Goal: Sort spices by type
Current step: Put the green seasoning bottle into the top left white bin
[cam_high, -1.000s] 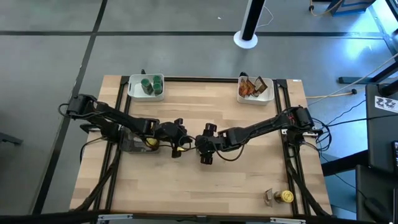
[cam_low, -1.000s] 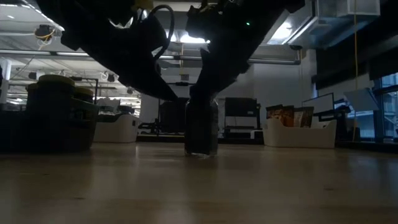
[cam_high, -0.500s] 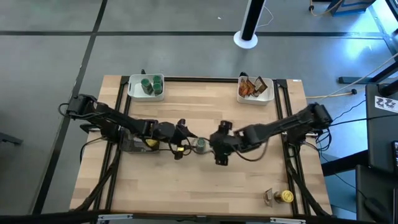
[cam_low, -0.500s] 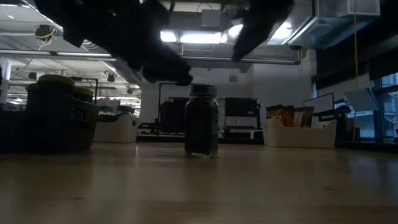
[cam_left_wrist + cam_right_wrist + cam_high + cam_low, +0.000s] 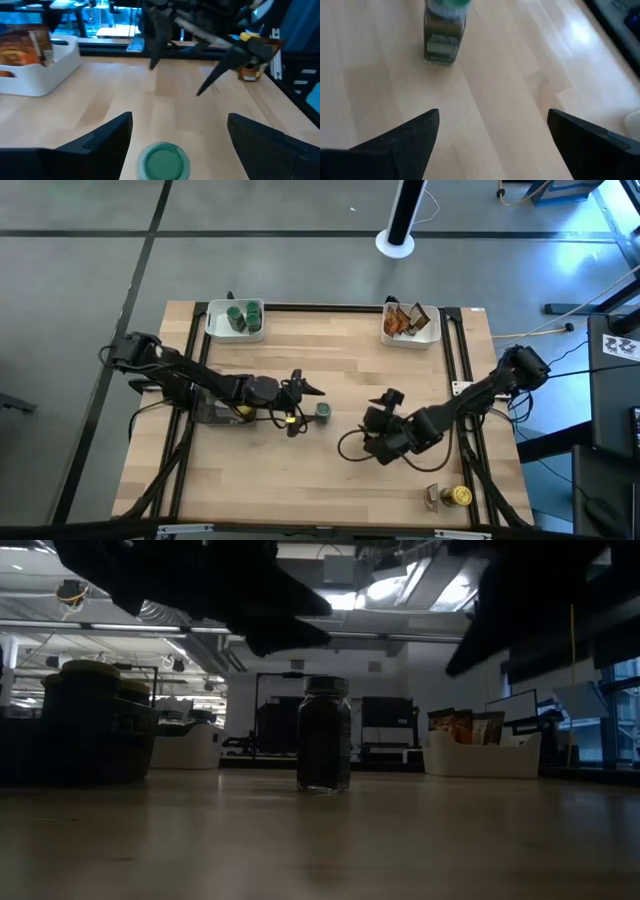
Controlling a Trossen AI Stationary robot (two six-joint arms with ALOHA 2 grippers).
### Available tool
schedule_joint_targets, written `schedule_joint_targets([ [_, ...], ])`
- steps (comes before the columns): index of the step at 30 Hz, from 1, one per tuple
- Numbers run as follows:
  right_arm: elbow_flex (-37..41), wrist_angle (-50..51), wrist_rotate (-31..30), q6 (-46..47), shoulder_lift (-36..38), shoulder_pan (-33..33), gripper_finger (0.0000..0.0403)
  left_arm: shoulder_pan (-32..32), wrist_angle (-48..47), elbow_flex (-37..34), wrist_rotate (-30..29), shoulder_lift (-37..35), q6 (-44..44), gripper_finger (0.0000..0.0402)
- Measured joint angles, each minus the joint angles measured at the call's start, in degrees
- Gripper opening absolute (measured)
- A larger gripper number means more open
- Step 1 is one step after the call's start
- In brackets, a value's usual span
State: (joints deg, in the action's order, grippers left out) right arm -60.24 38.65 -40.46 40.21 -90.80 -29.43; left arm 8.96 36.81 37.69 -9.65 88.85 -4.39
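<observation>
I need to sort the jar into the white tray of green-lidded jars, so next my left gripper needs to grab the jar by its green lid (image 5: 323,411) (image 5: 164,161).
One spice jar with a green lid (image 5: 323,411) stands upright on its base at the table's middle, also seen in the low view (image 5: 323,735). My left gripper (image 5: 308,408) hovers open just left of and above it. In the left wrist view the green lid (image 5: 164,161) lies between its two fingers, untouched. My right gripper (image 5: 368,425) is open, to the right of the jar and a little nearer the front edge. It points at the jar (image 5: 442,35) from a distance.
A white tray of green-lidded jars (image 5: 236,320) stands at the back left. A white tray of brown-orange packets (image 5: 410,323) stands at the back right. A yellow-lidded jar (image 5: 460,496) sits at the near right corner. Another yellow lid (image 5: 240,408) shows under my left arm.
My right gripper has drawn back from the jar toward the table's right and near edges, leaving the jar standing in place. My left gripper has opened and tipped upward beside the jar.
</observation>
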Motion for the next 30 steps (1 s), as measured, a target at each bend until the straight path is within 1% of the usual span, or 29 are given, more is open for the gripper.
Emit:
schedule_joint_targets([
  [4,4.8,-6.6,0.0,1.5,0.0,0.2,0.0371,-0.5,2.2,0.0,0.1,3.6,0.1,0.0310],
  [7,6.9,-9.2,0.0,1.8,0.0,0.2,0.0371,-1.0,2.7,0.0,0.0,5.4,-0.1,0.0310],
  [12,7.4,-11.1,-0.5,1.4,0.0,0.2,0.0371,-1.2,3.2,0.0,0.8,8.2,0.8,0.0310],
  [16,7.4,-12.2,-0.6,0.0,0.0,0.2,0.0371,-1.7,6.6,0.0,4.6,11.3,0.1,0.0310],
  [20,7.4,-12.3,-0.6,0.0,0.0,0.2,0.0371,-2.2,8.4,0.0,5.1,13.2,0.2,0.0310],
  [24,7.4,-12.3,-1.2,0.0,0.0,0.2,0.0371,-2.4,11.1,0.0,5.0,13.6,0.2,0.0310],
  [27,7.4,-12.6,-1.5,0.0,-0.1,0.2,0.0371,-2.4,10.8,0.0,5.0,13.8,0.3,0.0295],
  [30,7.4,-13.1,-2.6,-0.1,-0.1,0.2,0.0371,-2.8,10.5,0.0,5.0,13.8,0.3,0.0260],
])
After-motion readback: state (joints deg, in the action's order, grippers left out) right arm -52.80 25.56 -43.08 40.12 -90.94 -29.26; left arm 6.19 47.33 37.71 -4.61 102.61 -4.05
